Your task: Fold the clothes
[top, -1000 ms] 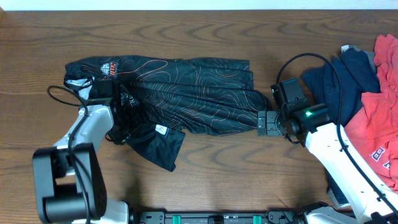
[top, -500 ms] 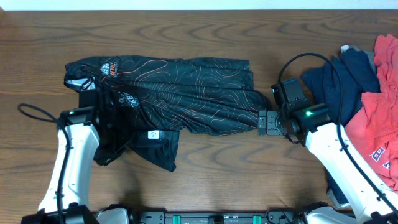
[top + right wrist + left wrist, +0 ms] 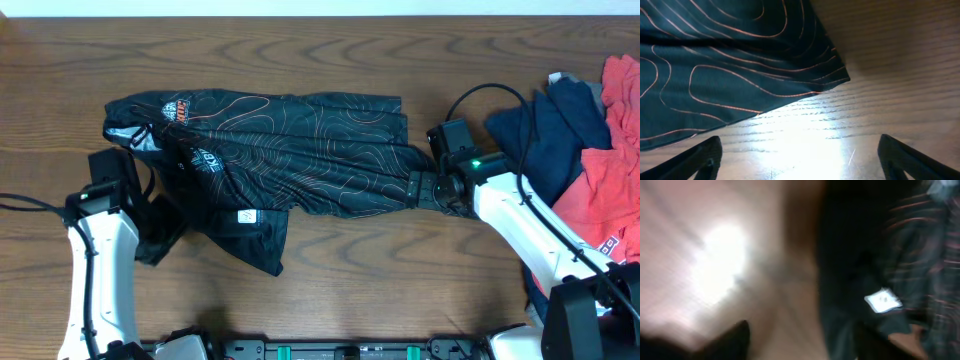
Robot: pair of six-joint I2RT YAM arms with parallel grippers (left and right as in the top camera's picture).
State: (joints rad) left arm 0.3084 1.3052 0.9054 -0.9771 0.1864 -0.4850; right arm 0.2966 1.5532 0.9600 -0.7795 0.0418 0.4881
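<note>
Next, the right gripper grabs the black garment's hem corner (image 3: 844,79) just ahead of it, to spread the cloth flat for folding.
A black garment with orange contour lines (image 3: 290,150) lies spread across the middle of the table, with a folded flap and a white label (image 3: 243,216) at its lower left. My left gripper (image 3: 150,215) sits at the garment's left end. The blurred left wrist view shows its fingers (image 3: 735,340) apart with bare wood between them, and dark cloth and the label (image 3: 882,301) to the right. My right gripper (image 3: 412,190) is at the garment's right edge. It stands open over bare wood (image 3: 800,160), with the hem (image 3: 740,75) just ahead of it.
A heap of other clothes fills the right edge of the table: a navy piece (image 3: 545,120) and red ones (image 3: 600,190). The arms' black cables loop near each wrist. Brown wood shows in front of and behind the garment.
My left gripper has let go of the garment's lower-left flap, opened and pulled back to the left. My right gripper has edged slightly left toward the hem.
</note>
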